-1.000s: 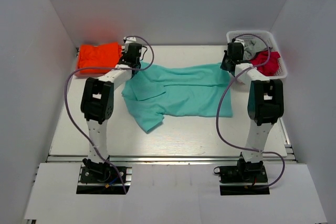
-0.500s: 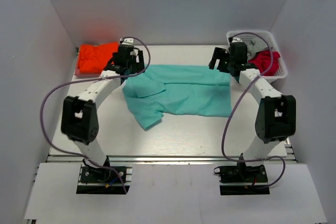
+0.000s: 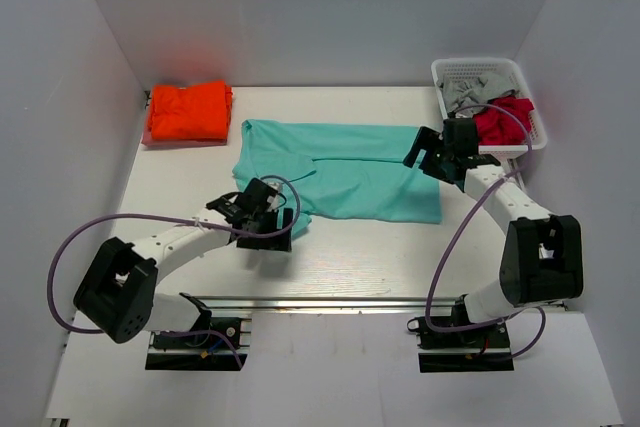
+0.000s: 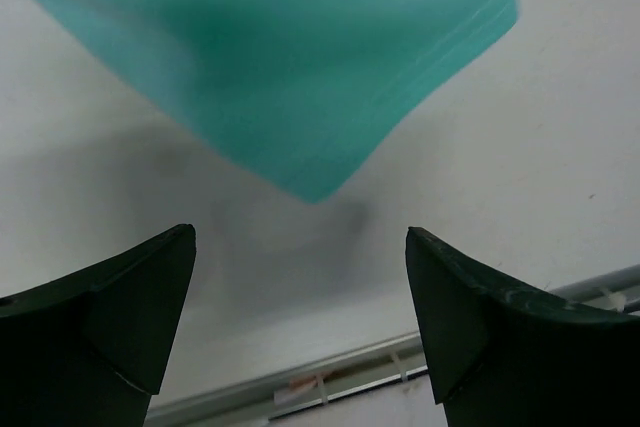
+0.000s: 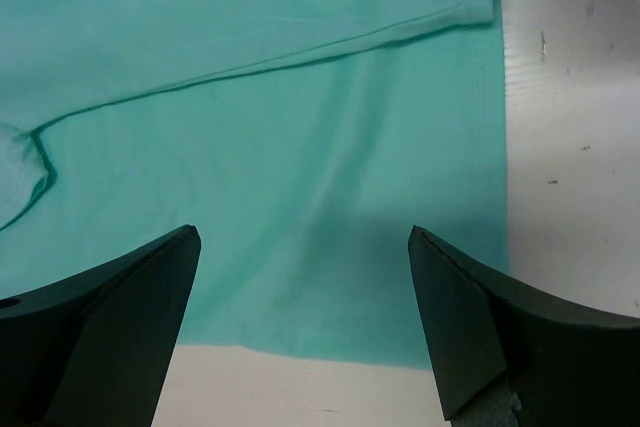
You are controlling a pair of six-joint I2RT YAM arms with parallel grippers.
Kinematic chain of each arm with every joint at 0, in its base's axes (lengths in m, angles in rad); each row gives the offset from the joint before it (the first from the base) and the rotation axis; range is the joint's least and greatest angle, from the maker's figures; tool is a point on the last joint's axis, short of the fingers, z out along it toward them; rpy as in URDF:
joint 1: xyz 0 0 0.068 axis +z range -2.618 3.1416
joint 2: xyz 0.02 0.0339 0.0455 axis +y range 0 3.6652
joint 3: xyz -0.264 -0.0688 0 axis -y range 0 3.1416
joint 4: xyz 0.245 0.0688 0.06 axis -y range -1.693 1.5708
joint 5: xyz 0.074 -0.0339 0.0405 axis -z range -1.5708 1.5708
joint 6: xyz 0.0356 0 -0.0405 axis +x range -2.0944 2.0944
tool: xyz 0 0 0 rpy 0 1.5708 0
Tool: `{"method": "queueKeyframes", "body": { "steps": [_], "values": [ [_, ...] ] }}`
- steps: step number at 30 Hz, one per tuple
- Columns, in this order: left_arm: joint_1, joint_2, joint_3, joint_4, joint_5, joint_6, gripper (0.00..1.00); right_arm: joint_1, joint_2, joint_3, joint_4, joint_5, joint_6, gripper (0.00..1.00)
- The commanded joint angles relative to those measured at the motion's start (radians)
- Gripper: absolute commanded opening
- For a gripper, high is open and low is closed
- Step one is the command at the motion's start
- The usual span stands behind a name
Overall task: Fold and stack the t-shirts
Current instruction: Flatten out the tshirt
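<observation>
One side of the mint-teal t-shirt (image 3: 350,167) should be lifted, spread and laid flat. My left gripper should next grab it there by its near sleeve's tip (image 3: 296,233).
The mint-teal t-shirt (image 3: 350,167) lies spread flat across the middle of the table, one sleeve pointing toward the near left. The orange t-shirt (image 3: 188,112) sits folded at the back left corner. My left gripper (image 3: 270,222) hovers low over that sleeve's tip (image 4: 300,57), open, with bare table between its fingers (image 4: 120,317). My right gripper (image 3: 432,155) hangs open above the teal t-shirt's right part (image 5: 300,147), near its lower hem, holding nothing.
A white basket (image 3: 530,139) at the back right holds grey and red clothes. White walls close in the table on three sides. A metal rail (image 4: 400,357) runs along the table's near edge, just beyond the left gripper.
Both grippers opened and let go of the teal t-shirt's far edge. The left arm swung to the near sleeve tip. The right arm drew back over the shirt's right side.
</observation>
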Motion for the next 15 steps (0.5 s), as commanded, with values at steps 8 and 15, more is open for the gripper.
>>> {"method": "queueKeyframes", "body": {
  "steps": [8, 15],
  "values": [
    [-0.063, 0.081, 0.013, -0.036, -0.210, -0.128, 0.85, -0.003, -0.076, -0.057, -0.021, 0.050, 0.021, 0.90],
    [-0.051, 0.146, 0.096, -0.036, -0.380, -0.209, 0.60, -0.003, -0.113, -0.129, -0.074, 0.100, 0.027, 0.89]
  ]
}}
